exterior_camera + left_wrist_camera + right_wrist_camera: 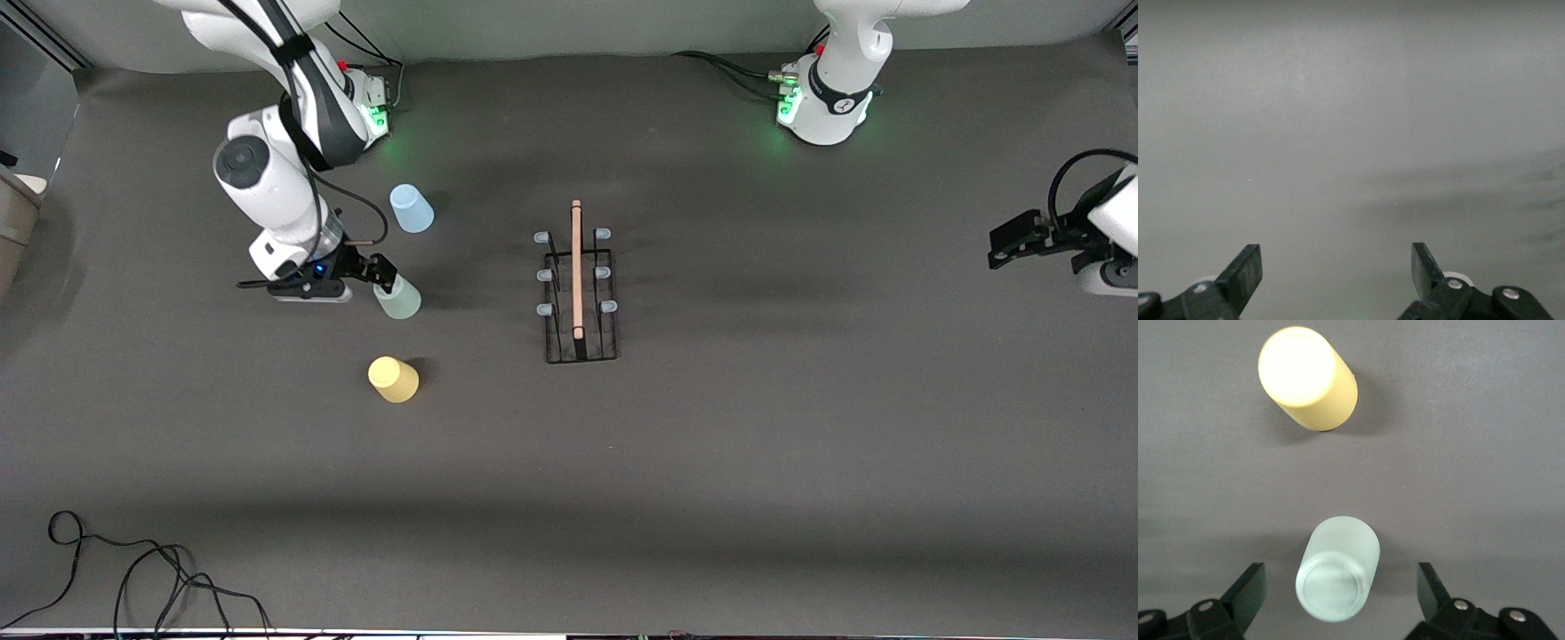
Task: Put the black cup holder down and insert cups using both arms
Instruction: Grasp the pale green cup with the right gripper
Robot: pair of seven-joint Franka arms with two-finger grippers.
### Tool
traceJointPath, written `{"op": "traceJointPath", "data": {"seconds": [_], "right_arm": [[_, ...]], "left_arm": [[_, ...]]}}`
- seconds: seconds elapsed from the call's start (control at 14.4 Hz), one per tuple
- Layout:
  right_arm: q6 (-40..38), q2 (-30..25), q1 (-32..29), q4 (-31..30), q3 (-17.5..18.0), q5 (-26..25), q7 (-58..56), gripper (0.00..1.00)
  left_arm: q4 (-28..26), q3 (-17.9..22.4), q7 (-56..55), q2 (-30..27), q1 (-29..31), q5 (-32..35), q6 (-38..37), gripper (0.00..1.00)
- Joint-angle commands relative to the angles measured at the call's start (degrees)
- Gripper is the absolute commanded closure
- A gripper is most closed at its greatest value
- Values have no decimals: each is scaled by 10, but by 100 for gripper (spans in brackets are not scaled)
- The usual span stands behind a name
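Note:
The pale green cup needs to go into the black cup holder (580, 345), so the robot's right gripper should grab the cup by its side (390, 295) next.
The black cup holder (580, 345) stands mid-table with its wooden rod handle (577, 267) on top; its prongs are bare. Toward the right arm's end three cups stand mouth down: light blue (412, 208), pale green (399, 298) and yellow (394, 380), nearest the front camera. My right gripper (380, 277) is open and low over the green cup (1338, 577), one finger on each side, not touching it. The yellow cup (1308, 377) also shows in the right wrist view. My left gripper (994, 249) waits open and empty at the left arm's end, over bare table (1337, 263).
Loose black cables (133, 569) lie at the table's front corner on the right arm's end. Both arm bases (827, 107) glow green along the back edge. The grey table surface (800, 400) spreads between the holder and the left gripper.

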Motion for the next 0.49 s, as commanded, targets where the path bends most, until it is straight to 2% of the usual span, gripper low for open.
{"op": "traceJointPath", "data": {"seconds": [0.0,0.42], "right_arm": [[40,44,6,4,-2,9,13,0],[34,60,6,5,-1,18,17,0]], "left_arm": [[-18,-5,4,-34,1,8,-10,0],[-18,-3,8,-27,14,5,2,0]]}}
